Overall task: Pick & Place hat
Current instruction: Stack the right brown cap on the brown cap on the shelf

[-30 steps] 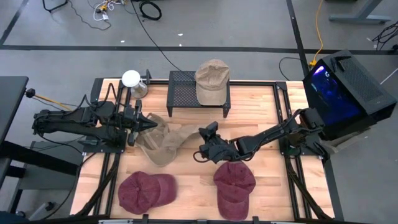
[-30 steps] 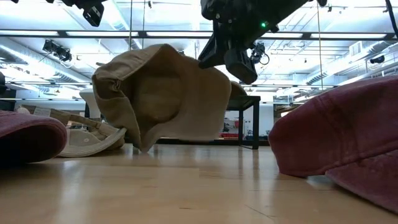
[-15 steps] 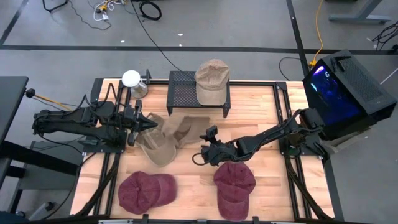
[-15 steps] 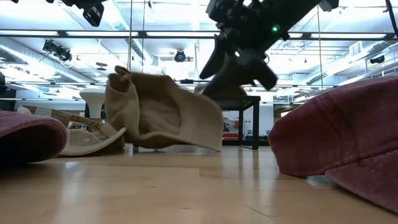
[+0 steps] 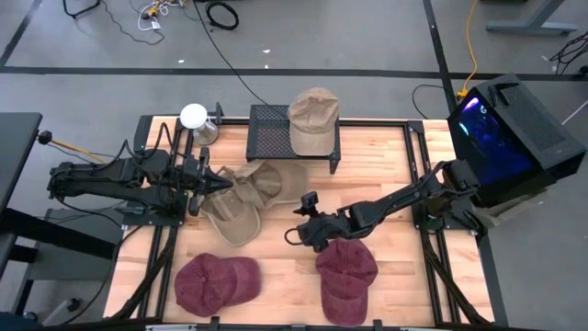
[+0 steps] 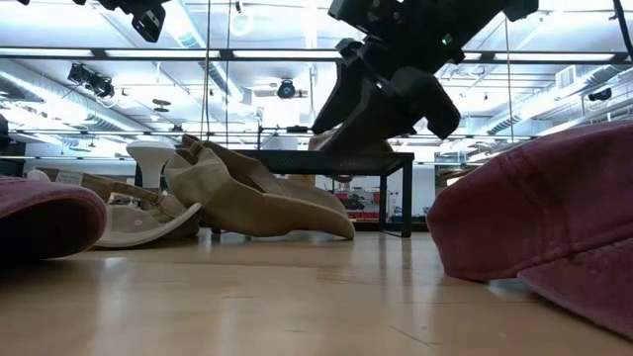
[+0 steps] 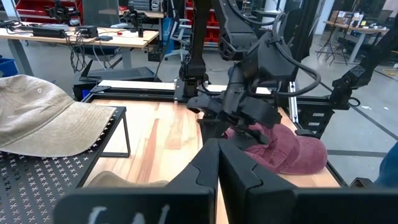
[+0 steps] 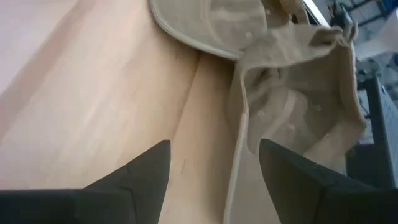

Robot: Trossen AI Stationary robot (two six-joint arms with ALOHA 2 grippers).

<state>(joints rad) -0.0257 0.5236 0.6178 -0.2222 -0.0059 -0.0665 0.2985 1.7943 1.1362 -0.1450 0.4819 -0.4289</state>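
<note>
My right gripper picks up and places the crumpled tan hat next, and for this it grabs its brim's edge.
A tan hat lies crumpled on the table, its inside up in the right wrist view. It rests against a second tan hat. A third tan hat sits on the black rack at the far edge. My right gripper hangs open just right of the crumpled hat, a little above the wood, with nothing between its fingers. My left gripper is shut and held high over the left side of the tan hats.
Two maroon hats lie near the front edge, one at the left and one right under my right arm. A white cup-like object stands at the far left. Bare wood lies between the maroon hats and the tan ones.
My right gripper has opened and let go of the tan hat, then turned and tipped downward. The hat, which hung bulging from the fingers, has dropped and collapsed flat onto the table next to the other tan hat.
</note>
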